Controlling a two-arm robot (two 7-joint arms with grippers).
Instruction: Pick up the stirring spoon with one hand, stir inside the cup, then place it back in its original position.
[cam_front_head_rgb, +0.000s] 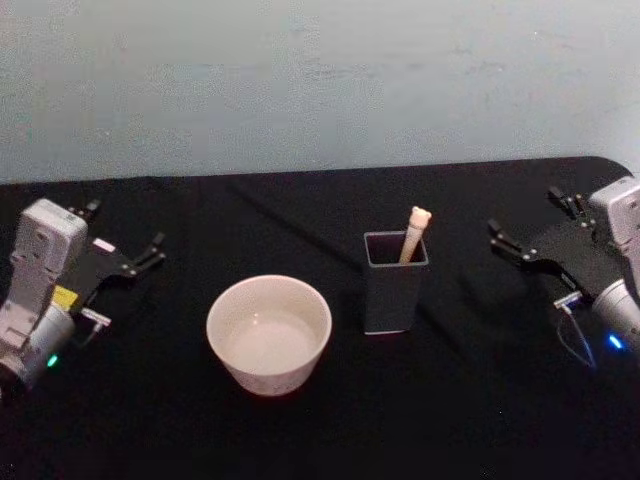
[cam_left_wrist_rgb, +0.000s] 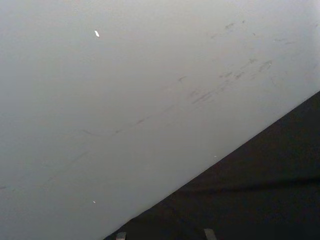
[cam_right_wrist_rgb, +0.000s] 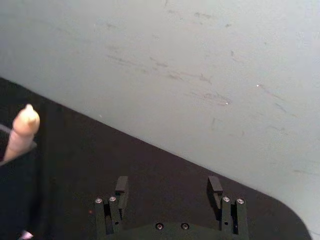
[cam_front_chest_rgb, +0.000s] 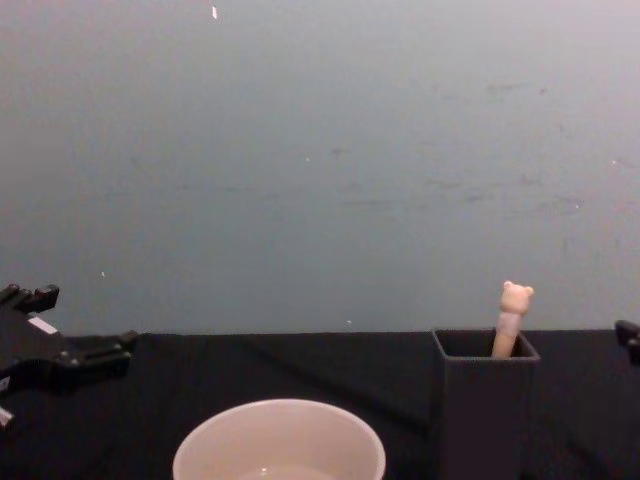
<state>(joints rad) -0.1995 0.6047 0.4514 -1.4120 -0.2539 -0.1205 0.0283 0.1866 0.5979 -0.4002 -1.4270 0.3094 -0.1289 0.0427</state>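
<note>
My right gripper grabs the handle's top (cam_front_chest_rgb: 509, 318) next, just under the bear head, since the square holder's sides enclose the rest of the stirring spoon.
The stirring spoon (cam_front_head_rgb: 415, 233) stands in the tall dark grey square holder (cam_front_head_rgb: 394, 283), its original position, with only its beige bear-topped handle (cam_front_chest_rgb: 511, 318) showing above the mouth. The cream-white cup (cam_front_head_rgb: 268, 333) sits to the holder's left, nearer the front. My left gripper (cam_front_head_rgb: 125, 235) hovers open at the table's left side, well away from the cup. My right gripper (cam_front_head_rgb: 528, 217) hovers open at the right, a short way from the holder. In the right wrist view its fingers (cam_right_wrist_rgb: 121, 186) stand wide apart with nothing between them, and the spoon handle (cam_right_wrist_rgb: 22, 132) shows off to one side.
A black cloth-covered table (cam_front_head_rgb: 470, 400) carries everything, and a plain pale wall (cam_front_head_rgb: 320, 80) rises behind its back edge. In the chest view the cup (cam_front_chest_rgb: 280, 445) and holder (cam_front_chest_rgb: 485, 400) stand side by side, with a gap between them.
</note>
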